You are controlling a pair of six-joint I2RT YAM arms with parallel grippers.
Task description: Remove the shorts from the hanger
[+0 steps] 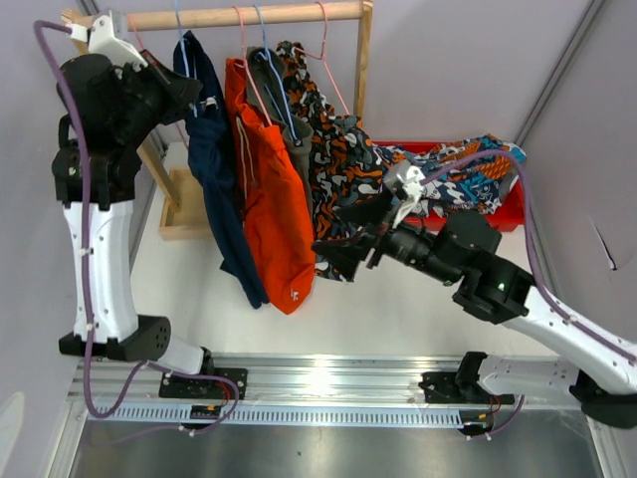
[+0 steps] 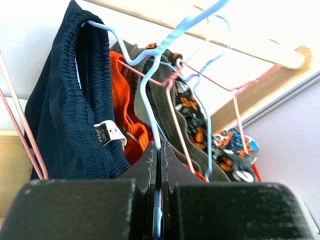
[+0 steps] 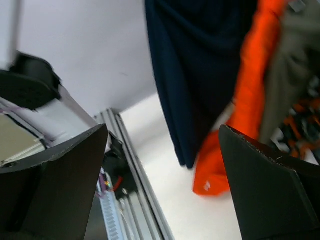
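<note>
I need to grab the navy shorts [image 2: 65, 125] with my right gripper by their near edge, below their waistband. The waistband then stays free to slide off the hanger.
Four shorts hang on wire hangers from a wooden rod [image 1: 249, 16]: navy [image 1: 214, 169], bright orange [image 1: 271, 214], olive [image 1: 291, 134] and blotch print [image 1: 333, 164]. The teal-blue print pair [image 1: 468, 169] lies in a red bin. My left gripper [image 1: 196, 97] is shut on the light blue hanger [image 2: 150, 75] that carries the navy shorts [image 2: 65, 125], gripping its wire below the hook. My right gripper [image 1: 333, 251] is open and empty, low in front of the blotch pair. In the right wrist view it [image 3: 162, 165] faces the hems of the navy [image 3: 200, 75] and orange shorts [image 3: 250, 100].
The red bin [image 1: 513, 209] stands at the back right behind the right arm. The rack's wooden base [image 1: 184, 214] sits on the white table at the left. An aluminium rail [image 1: 318, 383] runs along the near edge. Pink hangers [image 2: 175, 120] crowd beside the blue one.
</note>
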